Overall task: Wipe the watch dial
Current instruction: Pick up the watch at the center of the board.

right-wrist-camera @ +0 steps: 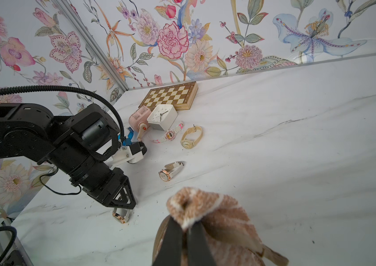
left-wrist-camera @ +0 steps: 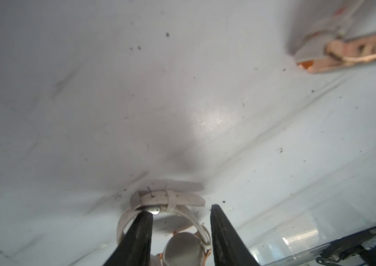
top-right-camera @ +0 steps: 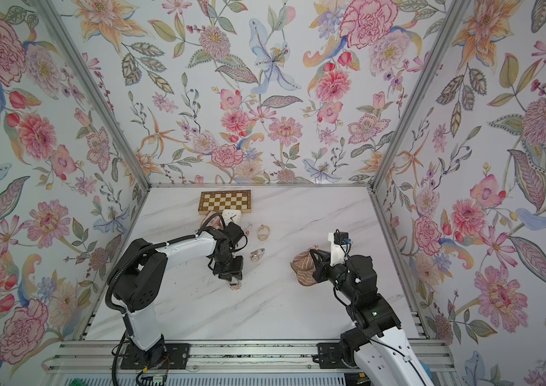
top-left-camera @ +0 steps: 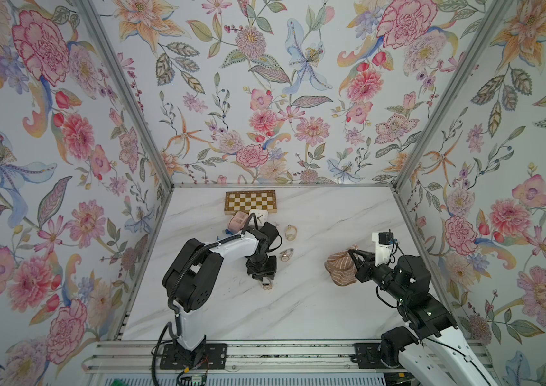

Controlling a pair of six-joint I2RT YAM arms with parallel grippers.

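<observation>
The watch's pale strap beside the rose-gold case is the part my left gripper needs to grab next, so that the dial stays free.
A watch (left-wrist-camera: 183, 247) with a pale strap and a rose-gold case lies on the marble table (top-left-camera: 315, 300), left of centre, seen in both top views (top-right-camera: 234, 285). My left gripper (left-wrist-camera: 182, 209) points down over it, open, one finger on each side of the case. The finger (left-wrist-camera: 141, 232) on one side overlaps the strap loop. The right wrist view shows the watch (right-wrist-camera: 120, 215) resting on the table just under those fingers. My right gripper (right-wrist-camera: 185, 224) is shut on a bunched brown-and-white striped cloth (top-left-camera: 340, 267), held at the right side of the table, well apart from the watch.
A second rose-gold watch (top-left-camera: 286, 255) and a beige-strapped one (top-left-camera: 290, 231) lie behind my left gripper. A pink digital watch (right-wrist-camera: 169, 135), a white clock (right-wrist-camera: 162, 116), a pink gadget (right-wrist-camera: 139, 118) and a chessboard (top-left-camera: 250, 201) sit at the back. Floral walls enclose three sides.
</observation>
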